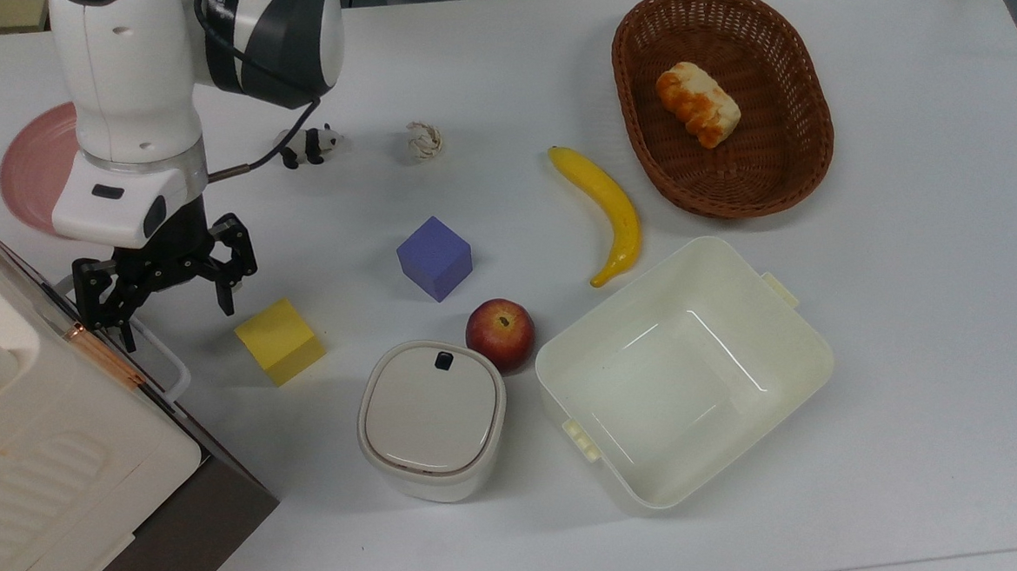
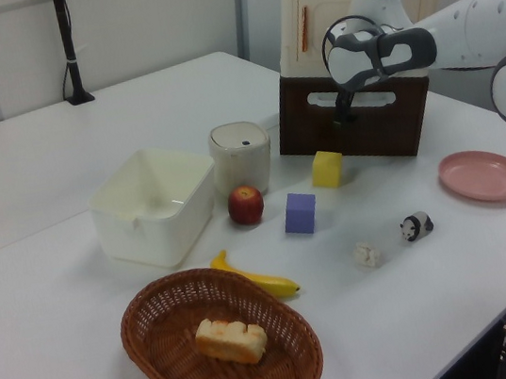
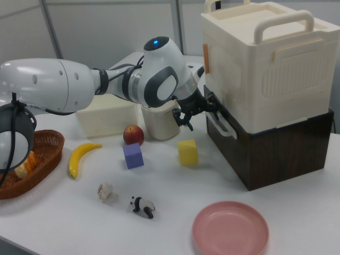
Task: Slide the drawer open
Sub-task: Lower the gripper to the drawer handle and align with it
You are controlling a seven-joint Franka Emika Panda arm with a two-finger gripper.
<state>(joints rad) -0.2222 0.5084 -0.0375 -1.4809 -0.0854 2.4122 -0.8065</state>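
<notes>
My gripper should next grab the drawer by its white loop handle [image 2: 366,98] and slide it open, because the drawer's front panel sits flush with the box.
The drawer [image 3: 276,146] is the dark-brown base under the cream cabinet top, and its front panel [image 2: 358,128] sits flush with the box. A white loop handle [image 1: 162,360] sticks out from that front; I also see the handle [image 3: 220,126] in the right view. My gripper [image 1: 178,324] hangs open just in front of the panel at the handle's height. Its finger on the cabinet side lies over the handle's far end; I cannot tell whether it touches. In the right view the gripper [image 3: 195,110] is spread wide beside the handle.
A yellow cube [image 1: 278,339] lies close to the gripper. A purple cube [image 1: 434,256], an apple [image 1: 500,333], a lidded white canister [image 1: 433,418] and a cream tub [image 1: 683,368] sit further off. A pink plate [image 1: 28,167], toy panda [image 1: 308,144], banana [image 1: 605,211] and bread basket [image 1: 720,96] lie beyond.
</notes>
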